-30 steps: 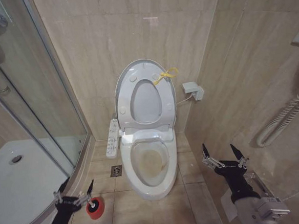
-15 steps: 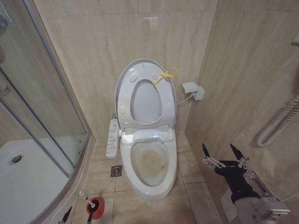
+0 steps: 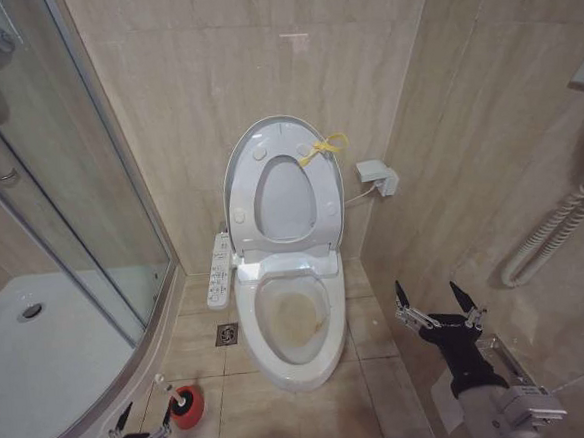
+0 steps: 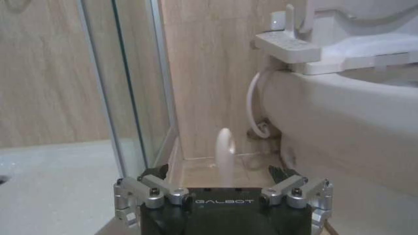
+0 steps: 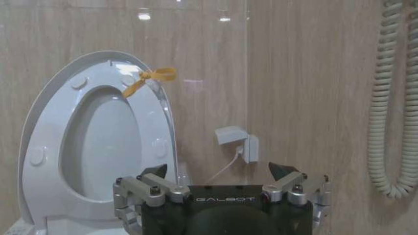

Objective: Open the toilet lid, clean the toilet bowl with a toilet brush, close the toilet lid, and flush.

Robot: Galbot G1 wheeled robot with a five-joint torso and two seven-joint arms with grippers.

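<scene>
Next, my left gripper grabs the toilet brush's white handle [image 3: 167, 386], since the brush's bristle end sits down inside the red holder cup [image 3: 188, 408].
The toilet lid [image 3: 284, 201] stands raised against the wall with the seat ring, a yellow cord loop [image 3: 324, 147] at its rim; it also appears in the right wrist view as the lid [image 5: 104, 142]. Below it the toilet bowl [image 3: 282, 365] is open with a yellowish stain inside. The toilet brush [image 3: 166, 387] leans in a red holder cup [image 3: 188, 408] on the floor left of the bowl. My left gripper [image 3: 141, 423] is open just short of it; its white handle [image 4: 225, 155] rises ahead of the left gripper [image 4: 219, 172]. My right gripper [image 3: 439, 304] hangs open by the right wall, also seen as the right gripper [image 5: 219, 170].
A curved glass shower door [image 3: 100, 192] and white shower tray [image 3: 41, 357] take up the left. A control panel [image 3: 218, 269] juts from the toilet's left side. A floor drain [image 3: 227, 335] lies beside the bowl. A wall socket [image 3: 379, 178] and a coiled hose [image 3: 553, 231] are on the right wall.
My left gripper has dropped lower and back toward me, away from beside the red holder cup. The right arm, lid and brush have not moved.
</scene>
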